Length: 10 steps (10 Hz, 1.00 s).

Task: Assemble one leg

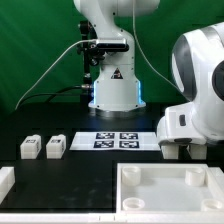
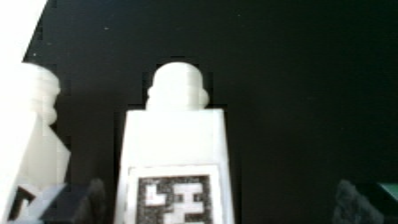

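My gripper closes on the leg now, since my fingertips are on either side of it beside its black-and-white tag (image 2: 175, 200).
In the wrist view a white leg (image 2: 175, 140) with a rounded peg end and a black-and-white tag lies on the black table between my gripper's (image 2: 221, 206) spread jaws, closer to one finger (image 2: 75, 203). The jaws are open and do not touch it. A second white leg (image 2: 32, 130) lies beside it, outside the jaws. In the exterior view my gripper (image 1: 179, 150) hangs low at the right, behind the large white panel (image 1: 170, 186), and hides all but the front ends of those legs. Two more legs (image 1: 30, 148) (image 1: 55, 147) lie at the left.
The marker board (image 1: 113, 140) lies in the middle before the robot base (image 1: 112, 85). A white piece (image 1: 5, 181) sits at the front left edge. The panel has raised rims.
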Each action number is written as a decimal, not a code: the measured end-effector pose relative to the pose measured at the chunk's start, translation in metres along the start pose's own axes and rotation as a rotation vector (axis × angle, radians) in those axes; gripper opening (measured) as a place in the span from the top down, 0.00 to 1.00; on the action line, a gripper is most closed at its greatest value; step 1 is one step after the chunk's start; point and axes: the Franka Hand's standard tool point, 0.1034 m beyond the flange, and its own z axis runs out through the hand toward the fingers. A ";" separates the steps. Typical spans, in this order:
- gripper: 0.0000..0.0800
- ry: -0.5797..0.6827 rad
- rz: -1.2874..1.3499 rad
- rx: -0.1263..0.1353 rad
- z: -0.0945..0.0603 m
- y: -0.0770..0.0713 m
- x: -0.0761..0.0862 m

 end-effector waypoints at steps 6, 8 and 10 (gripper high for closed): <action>0.64 0.000 0.000 0.000 0.000 0.000 0.000; 0.64 0.000 0.000 0.000 0.000 0.000 0.000; 0.64 0.000 0.000 0.000 0.000 0.000 0.000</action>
